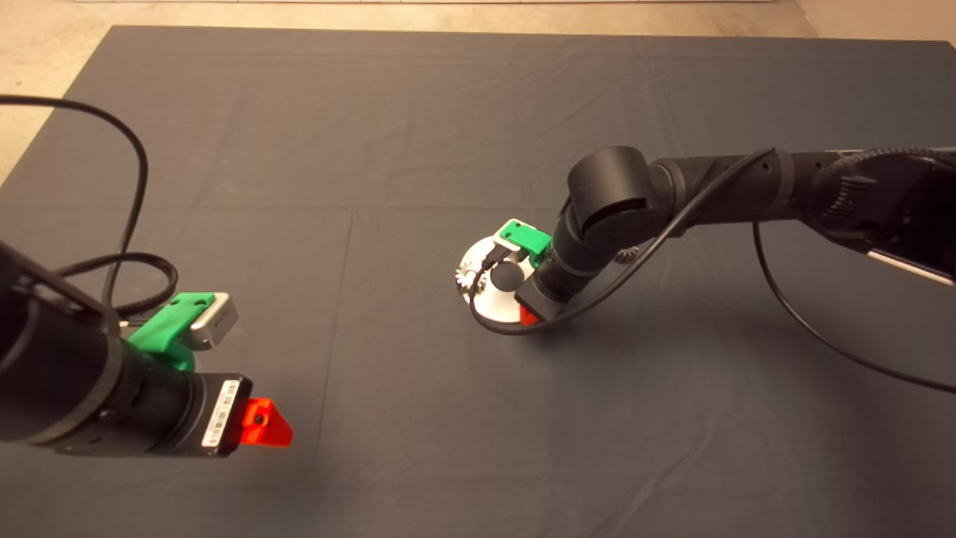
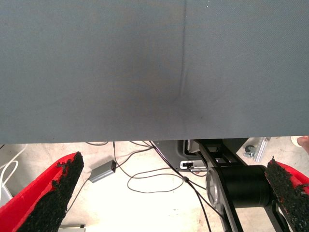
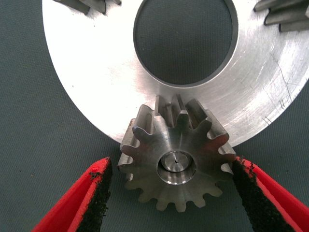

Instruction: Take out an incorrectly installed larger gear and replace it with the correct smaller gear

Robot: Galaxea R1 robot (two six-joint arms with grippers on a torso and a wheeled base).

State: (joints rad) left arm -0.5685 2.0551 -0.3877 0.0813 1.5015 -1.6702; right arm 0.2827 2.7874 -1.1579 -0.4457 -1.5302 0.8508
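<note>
The incorrectly installed larger gear needs to come off the gear's pin, so my right gripper should grab it by its toothed rim [image 3: 131, 166] next.
The larger gear [image 3: 176, 162], grey steel with flared teeth, sits on a pin at the rim of the round silver plate [image 3: 96, 87]. My right gripper [image 3: 171, 166] is open, one red finger on each side of this gear, close to its teeth. In the head view the right gripper [image 1: 525, 310] points down over the plate [image 1: 472, 258] at mid-mat, and the wrist hides the big gear. Two small gears show at the plate's far rim [image 3: 89, 5], [image 3: 285, 14]. A small toothed wheel [image 1: 626, 255] peeks out beside the right arm.
My left gripper [image 1: 261, 424] waits open and empty at the lower left of the mat. Its wrist view [image 2: 174, 193] shows the mat edge, floor cables and a black stand beyond. Black cables hang from both arms.
</note>
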